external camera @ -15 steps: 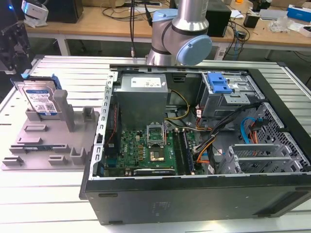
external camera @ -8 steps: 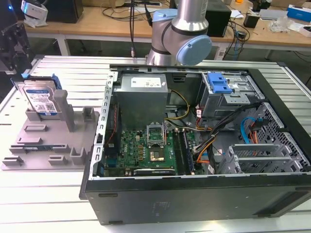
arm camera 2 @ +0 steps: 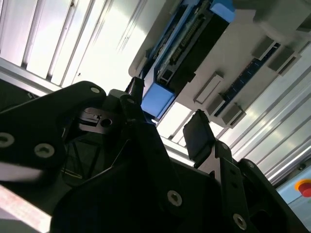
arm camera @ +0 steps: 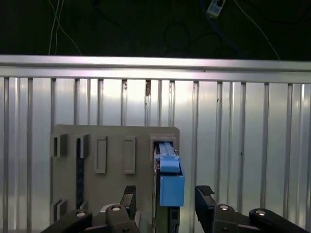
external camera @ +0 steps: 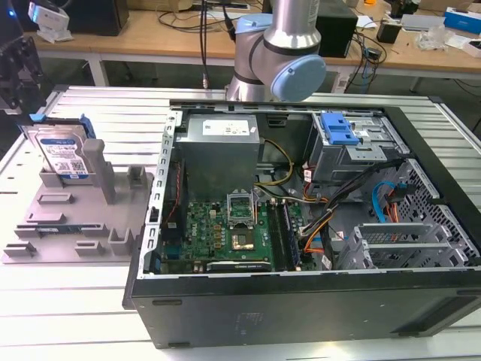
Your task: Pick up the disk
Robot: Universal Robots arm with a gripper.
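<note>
My gripper needs to go lower before it closes on the disk's blue bar (external camera: 64, 120), because my open fingers are above the bar, short of its sides in the fixture (external camera: 75, 218), and would miss now.
The disk (external camera: 64, 154) stands on edge, leaning in the grey fixture (external camera: 75, 218) at the exterior view's left, its white-and-blue label facing out and a blue rail around its edge. My gripper (external camera: 16, 90) hangs just above and behind it, apart from it. In the first wrist view the gripper (arm camera: 166, 196) is open, its two black fingers (arm camera: 204, 194) on either side of the disk's blue-railed edge (arm camera: 170, 182) without touching it. The second wrist view also shows the gripper (arm camera 2: 165, 114) open, short of the disk (arm camera 2: 189, 48) in the fixture (arm camera 2: 243, 48).
An open computer case (external camera: 421, 143) with a blue drive-bay bracket (external camera: 337, 128) lies at the exterior view's right of the fixture. The arm's base (external camera: 274, 53) stands behind the case. The fixture's upright posts (external camera: 96, 162) flank the disk. The slatted metal table (external camera: 60, 301) extends around.
</note>
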